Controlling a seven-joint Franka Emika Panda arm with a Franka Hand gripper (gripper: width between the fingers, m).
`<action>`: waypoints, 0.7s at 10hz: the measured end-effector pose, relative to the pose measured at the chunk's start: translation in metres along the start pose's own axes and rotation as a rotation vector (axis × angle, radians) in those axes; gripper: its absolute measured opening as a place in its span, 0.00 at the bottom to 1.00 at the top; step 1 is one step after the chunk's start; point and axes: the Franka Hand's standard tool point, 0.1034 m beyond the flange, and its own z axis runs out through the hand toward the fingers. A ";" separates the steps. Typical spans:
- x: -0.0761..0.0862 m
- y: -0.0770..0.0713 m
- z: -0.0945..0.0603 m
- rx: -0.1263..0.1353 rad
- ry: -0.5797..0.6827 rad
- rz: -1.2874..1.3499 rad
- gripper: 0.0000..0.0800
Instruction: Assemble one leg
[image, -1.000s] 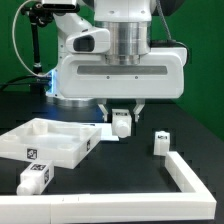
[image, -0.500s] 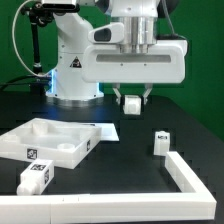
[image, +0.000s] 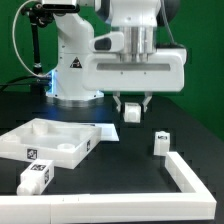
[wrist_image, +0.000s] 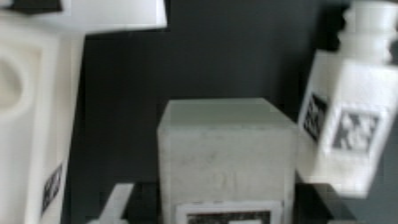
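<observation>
I need to keep my gripper closed on the leg and lower it about 6 cm before letting go, because the leg's lower edge (image: 132, 121) is above the dark table in the exterior view and the leg would fall if I opened now.
My gripper (image: 133, 106) is shut on a leg (image: 133, 113), a small white block with a tag, and holds it in the air above the table, to the exterior view's right of the wide flat white panel (image: 45, 143). In the wrist view the held leg (wrist_image: 226, 160) fills the middle between my fingers. Another leg (image: 161, 141) stands upright on the table below and to the exterior view's right; it shows in the wrist view (wrist_image: 350, 110) too. A third leg (image: 36, 177) lies in front of the panel.
A white L-shaped rail (image: 182, 175) runs along the table's front and the exterior view's right. The robot's base (image: 75, 70) stands behind. The panel's edge shows in the wrist view (wrist_image: 36, 110).
My gripper has shifted to the exterior view's right with the leg in it, away from the panel's corner.
</observation>
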 end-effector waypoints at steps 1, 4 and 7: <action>-0.017 0.001 0.012 -0.003 0.005 -0.014 0.36; -0.038 0.006 0.046 -0.016 -0.006 -0.024 0.36; -0.042 0.005 0.055 -0.017 -0.004 -0.026 0.36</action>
